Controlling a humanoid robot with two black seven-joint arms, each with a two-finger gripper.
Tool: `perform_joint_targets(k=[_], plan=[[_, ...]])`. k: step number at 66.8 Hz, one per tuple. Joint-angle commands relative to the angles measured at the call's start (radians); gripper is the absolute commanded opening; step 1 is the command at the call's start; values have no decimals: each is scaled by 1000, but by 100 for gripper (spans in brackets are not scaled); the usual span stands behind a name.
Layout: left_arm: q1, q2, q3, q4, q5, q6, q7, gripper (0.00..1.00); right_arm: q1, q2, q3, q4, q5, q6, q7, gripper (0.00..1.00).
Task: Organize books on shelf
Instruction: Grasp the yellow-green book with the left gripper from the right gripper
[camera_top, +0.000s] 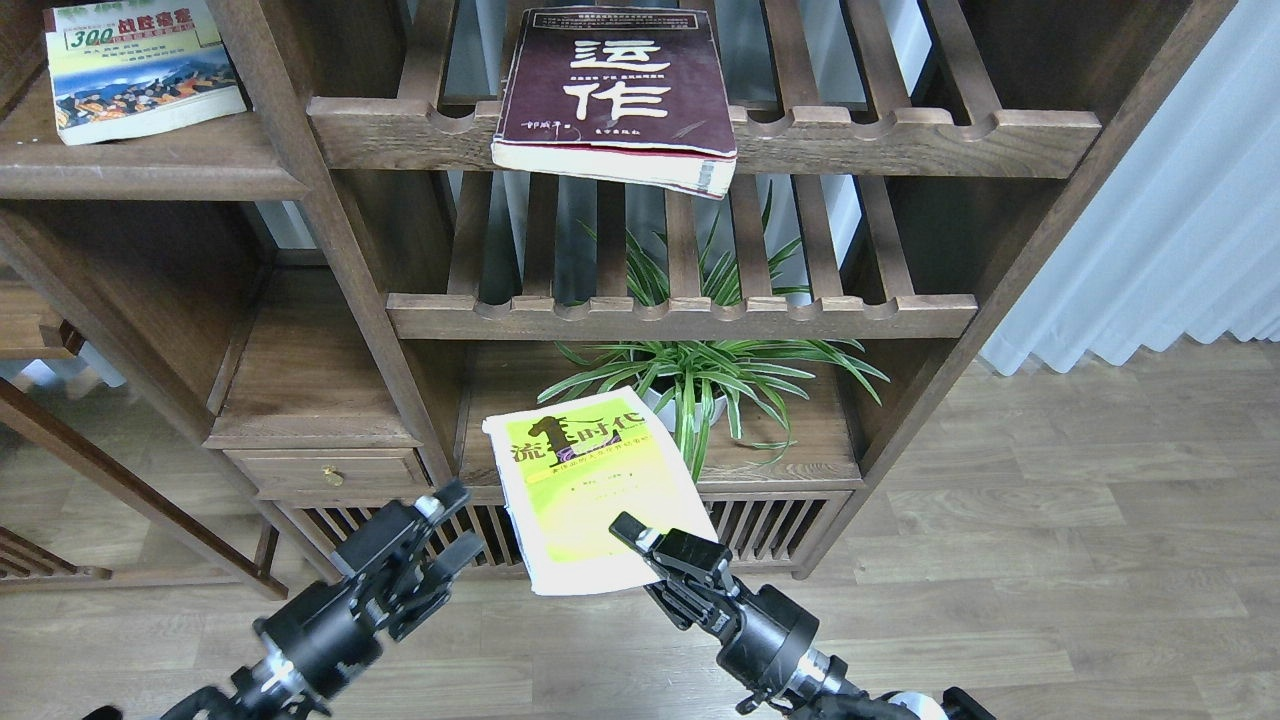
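The left gripper grabs the yellow-green book by its spine-side edge next. Then I organize the book onto the shelf.
My right gripper is shut on the lower edge of the yellow-green book and holds it, cover up, in front of the low cabinet. My left gripper is open and empty, just left of that book and apart from it. The thick maroon book with white characters lies on the top slatted rack, its front edge overhanging. The small green "300" book lies flat on the solid dark brown shelf board at the upper left.
A second slatted rack sits below the maroon book. A spider plant stands on the lower board behind the held book. A small drawer is at the lower left. A white curtain hangs at the right over wood flooring.
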Motion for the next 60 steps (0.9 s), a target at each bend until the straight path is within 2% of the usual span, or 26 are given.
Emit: perform_joint_targets(k=[1,21,28,30,43,44,47,60], plan=[[-42,-69,6,74,0,0,1,99,0,1,1,6,-18,0,0,0],[-109,-198,38,157,14,0,9,97,8,1,4,14,-24,0,0,0],[-129,-222,60,178,12,0,7,88,12,1,4,14,-25,0,0,0],[-139,-232,67,183,11,0,4,73,15,1,4,14,-25,0,0,0],[-140,-252,66,187,-6,0,-6,23,18,1,4,14,-28,0,0,1],[-139,-256,66,187,-12,0,-6,17,18,1,4,14,-28,0,0,1],[-139,-262,66,186,-23,0,-6,8,18,1,4,14,-32,0,0,1],[-152,-273,77,186,-37,0,9,1,18,1,3,14,-32,0,0,2]])
